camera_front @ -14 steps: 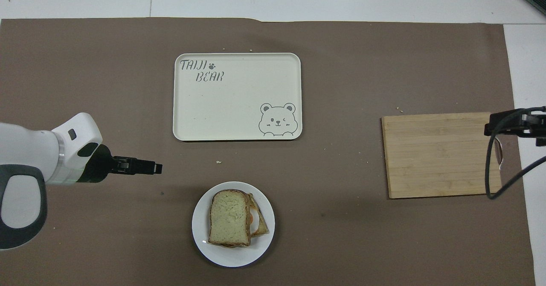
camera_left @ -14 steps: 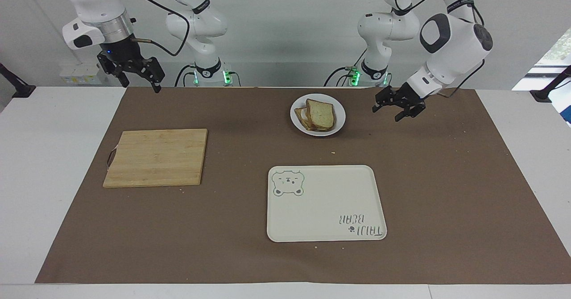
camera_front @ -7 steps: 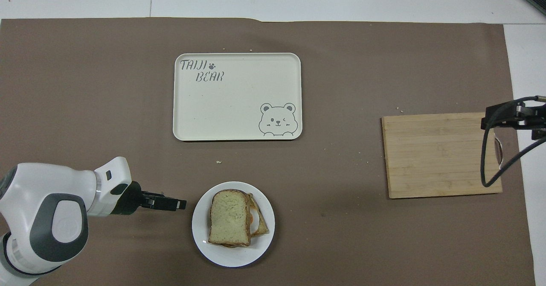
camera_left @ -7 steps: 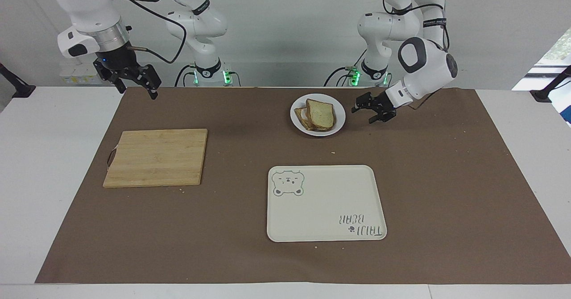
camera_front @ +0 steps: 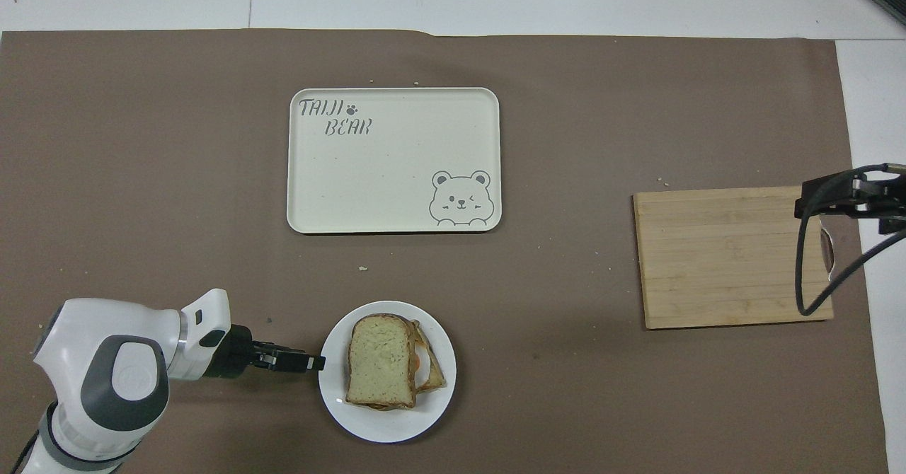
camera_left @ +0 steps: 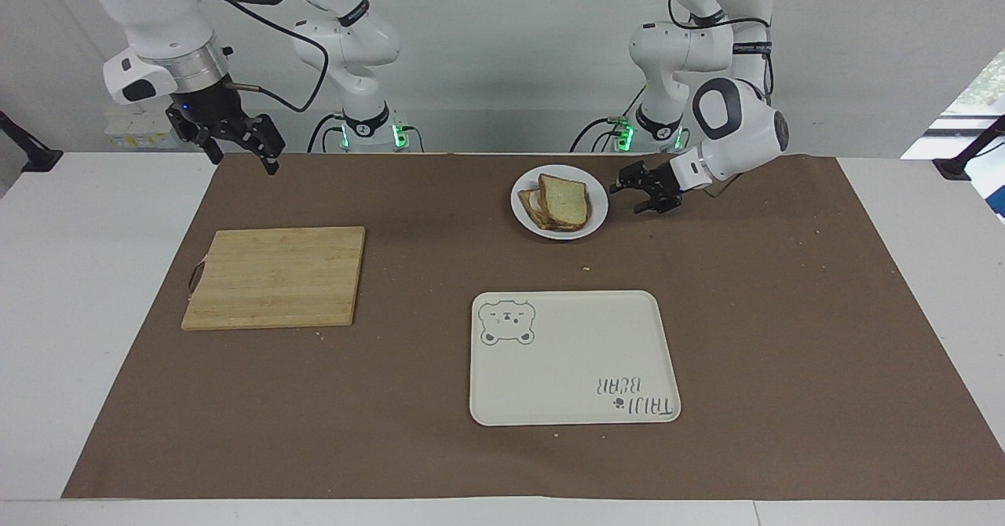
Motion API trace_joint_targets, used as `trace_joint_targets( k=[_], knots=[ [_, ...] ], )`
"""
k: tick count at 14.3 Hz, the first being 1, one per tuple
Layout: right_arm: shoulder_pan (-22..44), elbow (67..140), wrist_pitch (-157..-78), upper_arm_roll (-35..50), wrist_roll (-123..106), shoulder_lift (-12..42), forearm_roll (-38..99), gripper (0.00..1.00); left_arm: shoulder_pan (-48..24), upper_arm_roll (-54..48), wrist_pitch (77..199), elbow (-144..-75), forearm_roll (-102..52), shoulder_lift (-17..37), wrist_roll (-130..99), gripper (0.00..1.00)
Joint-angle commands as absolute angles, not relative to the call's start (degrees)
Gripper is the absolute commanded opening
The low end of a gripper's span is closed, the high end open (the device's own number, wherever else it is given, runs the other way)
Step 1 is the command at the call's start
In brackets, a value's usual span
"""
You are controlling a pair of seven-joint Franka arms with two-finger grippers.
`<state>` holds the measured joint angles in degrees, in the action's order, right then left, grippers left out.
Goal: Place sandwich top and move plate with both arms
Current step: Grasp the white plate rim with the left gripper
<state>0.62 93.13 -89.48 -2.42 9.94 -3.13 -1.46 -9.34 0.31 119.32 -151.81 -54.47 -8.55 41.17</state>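
Note:
My left gripper takes hold of the plate by its bare rim [camera_front: 327, 369] next. A stacked sandwich [camera_front: 383, 362] fills the plate's middle and risks sliding off if tipped.
The sandwich top [camera_left: 565, 200], a pale bread slice with brown crust, lies on a stack of toast on the small white plate [camera_left: 598, 196], near the robots. In the overhead view the slice [camera_front: 380, 368] covers most of the stack on the plate [camera_front: 386, 428]. My left gripper [camera_left: 630, 191] is open and low over the mat, right beside the plate's rim on the left arm's side, with a small gap to it. It also shows in the overhead view [camera_front: 318, 363]. My right gripper [camera_left: 245, 161] is open, empty and raised over the mat's edge near the cutting board.
A cream tray with a bear drawing [camera_left: 573, 357] lies farther from the robots than the plate. A wooden cutting board [camera_left: 275, 275] lies toward the right arm's end. Crumbs dot the brown mat. The right gripper [camera_front: 814, 201] hangs over the board's handle end.
My left gripper has swung down and in toward the plate and now sits beside its rim. My right gripper rose slightly and then held still.

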Motion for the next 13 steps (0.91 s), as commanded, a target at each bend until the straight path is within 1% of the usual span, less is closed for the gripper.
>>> trace_joint_targets(
  k=[1, 2, 3, 4, 5, 6, 7, 13],
  knots=[
    [1.23, 89.41, -87.11, -1.85, 8.61, -1.86, -2.02, 1.0, -10.11, 0.7, 119.27, -152.67, -60.1, -5.02, 44.12, 0.54],
    [0.97, 87.64, -85.01, -1.85, 8.53, -0.28, -1.67, 1.0, -10.19, 0.7, 118.48, -152.67, -61.77, -4.23, 44.21, 0.52],
    [0.88, 87.02, -84.73, -1.85, 8.53, 0.0, -2.02, 1.0, -10.72, 0.7, 118.3, -152.67, -63.01, -3.52, 44.21, 0.52],
    [1.05, 87.01, -85.07, -1.93, 8.53, 0.09, -2.02, 1.0, -11.68, 0.7, 118.21, -152.84, -63.54, -3.52, 44.21, 0.47],
    [1.05, 87.36, -85.43, -1.93, 8.53, -0.26, -1.59, 1.0, -12.04, 0.7, 118.04, -153.28, -63.98, -3.69, 44.21, 0.35],
    [0.62, 87.62, -85.43, -2.19, 8.44, -0.44, -1.15, 1.0, -12.13, 0.7, 116.04, -153.63, -63.98, -4.04, 44.21, 0.12],
    [0.62, 87.63, -85.43, -2.46, 8.7, -0.44, -1.06, 1.0, -12.22, 0.79, 114.54, -153.63, -63.98, -4.13, 44.21, 0.0],
    [0.7, 87.63, -85.43, -2.55, 8.52, -0.53, -0.88, 1.0, -12.04, 0.88, 112.5, -152.84, -63.98, -4.04, 44.21, 0.0]
  ],
)
